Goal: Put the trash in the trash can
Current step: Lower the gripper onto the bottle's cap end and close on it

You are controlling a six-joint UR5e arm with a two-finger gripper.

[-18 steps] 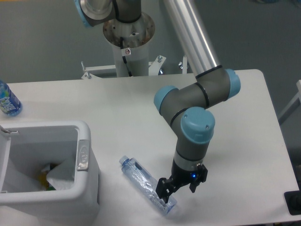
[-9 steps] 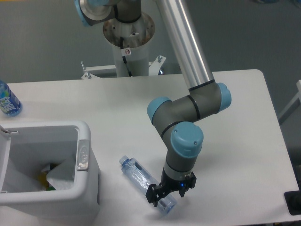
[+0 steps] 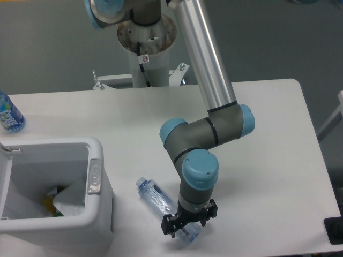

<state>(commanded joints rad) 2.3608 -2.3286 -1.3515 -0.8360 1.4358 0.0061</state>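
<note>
I need to grab the base end of the clear crinkled plastic bottle with my gripper next, so that I can drop it into the trash can.
A long clear crinkled plastic bottle lies flat on the white table, bluish cap toward the upper left, just right of the trash can. My gripper points down over the bottle's lower right end, its black fingers spread wide on either side of it; the bottle rests on the table. The trash can is a large white bin at the lower left with a grey oval button on its rim. A crumpled white piece shows inside the bin against the liner.
A small bottle with a blue-green label stands at the table's far left edge. The arm's base column rises behind the table. A black object sits at the lower right corner.
The gripper and wrist have moved down and slightly left along the bottle. The bottle has stayed in place on the table.
</note>
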